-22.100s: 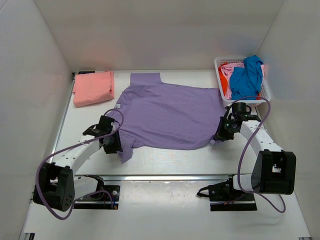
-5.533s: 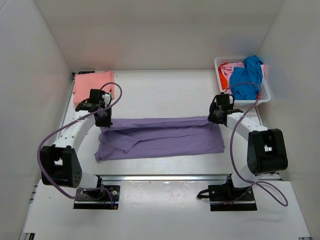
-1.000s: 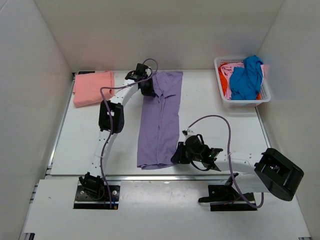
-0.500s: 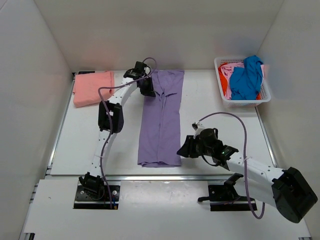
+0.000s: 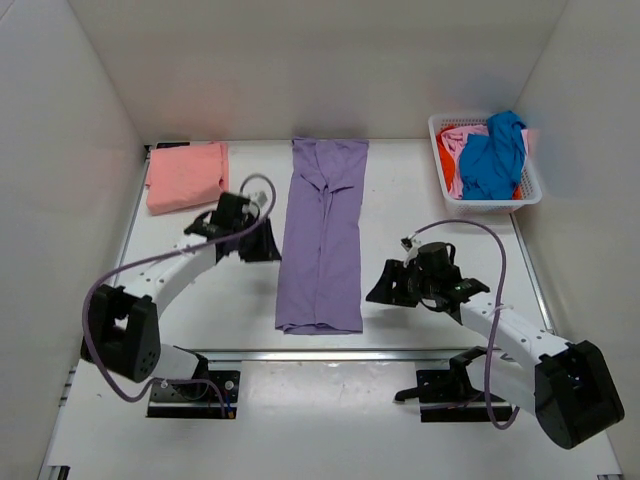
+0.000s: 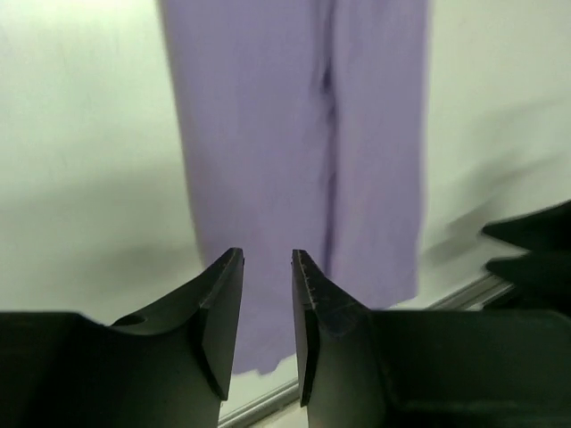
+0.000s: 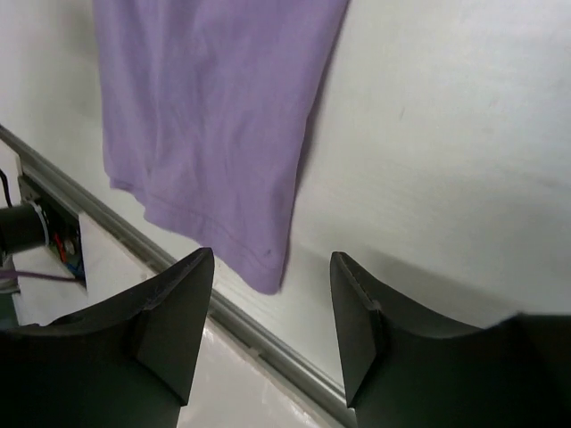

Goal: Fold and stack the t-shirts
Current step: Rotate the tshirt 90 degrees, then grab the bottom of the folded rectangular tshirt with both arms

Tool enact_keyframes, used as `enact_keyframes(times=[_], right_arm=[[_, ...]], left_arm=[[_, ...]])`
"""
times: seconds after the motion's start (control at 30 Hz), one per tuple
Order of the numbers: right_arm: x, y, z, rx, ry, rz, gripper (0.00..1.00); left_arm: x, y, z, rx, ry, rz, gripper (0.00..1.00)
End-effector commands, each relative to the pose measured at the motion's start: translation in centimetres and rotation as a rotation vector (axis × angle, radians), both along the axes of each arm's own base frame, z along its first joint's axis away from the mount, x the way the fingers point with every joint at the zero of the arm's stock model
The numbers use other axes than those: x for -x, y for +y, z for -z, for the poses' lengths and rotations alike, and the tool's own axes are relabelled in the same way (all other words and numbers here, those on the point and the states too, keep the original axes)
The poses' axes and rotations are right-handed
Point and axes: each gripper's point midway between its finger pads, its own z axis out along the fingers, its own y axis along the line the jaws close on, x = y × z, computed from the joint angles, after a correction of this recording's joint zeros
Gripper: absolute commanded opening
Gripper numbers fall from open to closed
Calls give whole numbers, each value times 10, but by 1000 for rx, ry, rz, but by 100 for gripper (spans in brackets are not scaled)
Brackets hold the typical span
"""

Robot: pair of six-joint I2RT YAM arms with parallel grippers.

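Observation:
My right gripper grabs the lavender t-shirt by its near-end hem corner (image 5: pixel 356 328) (image 7: pixel 267 275) next, to fold that end toward the far edge of the table.
A lavender t-shirt (image 5: pixel 322 240) lies folded into a long narrow strip that runs from the far edge to the near edge in the middle of the table. It also shows in part of the left wrist view (image 6: pixel 285 134) and the right wrist view (image 7: pixel 214 116). My left gripper (image 5: pixel 262 243) (image 6: pixel 266 263) hovers just left of the strip, open a little and empty. My right gripper (image 5: pixel 385 285) (image 7: pixel 270 267) is to the right of the strip's near end, open wide and empty. A folded salmon-pink t-shirt (image 5: pixel 185 175) rests at the far left.
A white lattice basket (image 5: pixel 485 207) stands at the far right with a blue t-shirt (image 5: pixel 492 158) and an orange-red one (image 5: pixel 447 158) bunched inside. A metal rail (image 7: pixel 250 330) borders the table's near edge. White walls close in three sides.
Both grippers have opened and let go of the lavender shirt. The left arm has drawn back from the strip's far end to its left side, and the right gripper has moved off to the right.

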Motion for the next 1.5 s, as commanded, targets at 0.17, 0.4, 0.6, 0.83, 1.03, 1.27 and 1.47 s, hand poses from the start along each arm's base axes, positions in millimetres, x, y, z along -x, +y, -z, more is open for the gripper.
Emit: enact_keyframes(times=[0.17, 0.4, 0.6, 0.83, 1.03, 1.27, 1.47], right_arm=[[45, 21, 34, -31, 174, -68, 53], [54, 23, 53, 0, 235, -62, 55], [62, 31, 61, -4, 275, -66, 55], [70, 40, 67, 15, 312, -104, 44], [80, 42, 74, 24, 347, -135, 0], [117, 34, 66, 53, 418, -203, 0], [146, 23, 53, 21, 456, -254, 0]], left_arm=[[105, 43, 102, -109, 152, -84, 47], [121, 27, 112, -19, 159, -93, 53], [126, 3, 112, -8, 178, -42, 52], [144, -10, 116, 6, 215, -22, 51], [165, -7, 128, -8, 276, 1, 2], [206, -5, 120, -37, 321, 108, 0], [234, -2, 117, 11, 351, 118, 0]])
